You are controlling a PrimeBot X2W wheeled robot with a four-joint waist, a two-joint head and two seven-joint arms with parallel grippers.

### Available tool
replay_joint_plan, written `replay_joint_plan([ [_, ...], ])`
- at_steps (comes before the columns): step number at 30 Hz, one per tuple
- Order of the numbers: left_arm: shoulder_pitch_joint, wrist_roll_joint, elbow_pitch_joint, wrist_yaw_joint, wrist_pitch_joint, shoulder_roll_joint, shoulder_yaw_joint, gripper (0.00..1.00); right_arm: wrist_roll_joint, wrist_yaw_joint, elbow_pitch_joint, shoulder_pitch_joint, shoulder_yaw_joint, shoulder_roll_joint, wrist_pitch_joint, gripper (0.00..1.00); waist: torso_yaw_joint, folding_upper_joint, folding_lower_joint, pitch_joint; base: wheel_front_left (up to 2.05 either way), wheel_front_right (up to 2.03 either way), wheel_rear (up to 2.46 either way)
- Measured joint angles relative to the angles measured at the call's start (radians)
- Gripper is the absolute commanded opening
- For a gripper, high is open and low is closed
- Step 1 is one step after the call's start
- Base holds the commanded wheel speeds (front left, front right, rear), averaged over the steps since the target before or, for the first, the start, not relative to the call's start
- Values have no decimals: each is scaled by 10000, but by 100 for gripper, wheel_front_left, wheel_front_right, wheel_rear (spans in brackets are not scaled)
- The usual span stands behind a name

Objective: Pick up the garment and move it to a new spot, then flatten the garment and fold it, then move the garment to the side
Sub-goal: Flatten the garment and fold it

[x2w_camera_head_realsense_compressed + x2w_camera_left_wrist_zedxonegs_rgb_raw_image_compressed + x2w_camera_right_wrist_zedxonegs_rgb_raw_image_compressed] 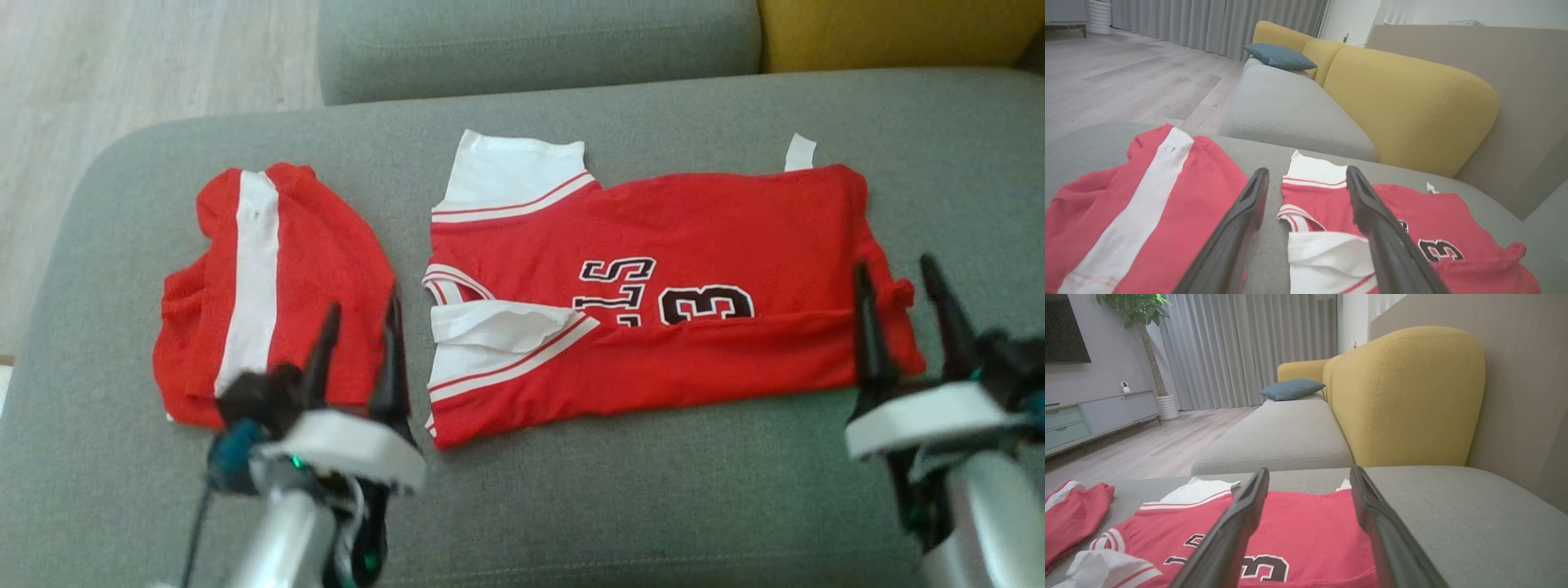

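The jersey's body (725, 245) lies flat on the seat, so the robot's left gripper will next grab the jersey by the red corner (446, 429) beside its striped trim.
A red jersey (653, 302) with white sleeves and a black "3" lies spread on the grey sofa seat (620, 506), its near long edge folded up over the front. It also shows as the jersey (1412, 228) and the jersey (1298, 531). My left gripper (361, 314) stands open over the gap between the jersey's sleeve end and the red shorts, holding nothing; it is the left gripper (1306, 179). My right gripper (896, 273) is open above the jersey's hem end, empty, seen as the right gripper (1310, 477).
Folded red shorts (269, 286) with a white stripe lie at the seat's left. A second grey seat (1290, 106) with a blue cushion (1280, 57) lies beyond, with a yellow backrest (1404, 396) behind. Wooden floor (122, 65) lies past the seat's left edge.
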Motion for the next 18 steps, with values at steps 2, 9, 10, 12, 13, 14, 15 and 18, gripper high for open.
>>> replay_joint_plan([
  [2, 337, 456, 174, -67, 0, -121, -29, 100, -265, 0, -92, 393, -96, 309, -165, 100, 9, 0, 0, -88, 0, 0, 0],
  [9, 846, 782, 786, -119, 0, -242, -27, 100, -732, 0, -255, 835, -466, 846, -268, 100, -84, 0, 0, -85, 0, 0, 0],
  [10, 838, 784, 917, -140, 2, -244, -27, 100, -750, 0, -293, 822, -466, 871, -270, 100, -103, 0, 0, -68, 0, 0, 0],
  [12, 812, 784, 1317, -174, 2, -247, -69, 100, -782, 0, -378, 772, -468, 918, -265, 100, -185, 0, 0, 13, 0, 0, 0],
  [13, 812, 784, 1317, -174, 2, -247, -69, 100, -782, 0, -378, 772, -468, 918, -265, 100, -185, 0, 0, 13, 0, 0, 0],
  [14, 772, 777, 1434, -178, 2, -247, -125, 100, -821, 0, -416, 763, -476, 918, -261, 100, -216, 0, 0, 48, 0, 0, 0],
  [15, 683, 756, 1626, -236, 2, -247, -234, 100, -832, 0, -458, 759, -483, 917, -259, 100, -248, 0, 0, 85, 0, 0, 0],
  [18, 316, 562, 2376, -351, 44, -261, -673, 100, -838, 0, -560, 757, -525, 913, -226, 100, -348, 0, 0, 189, 0, 0, 0],
])
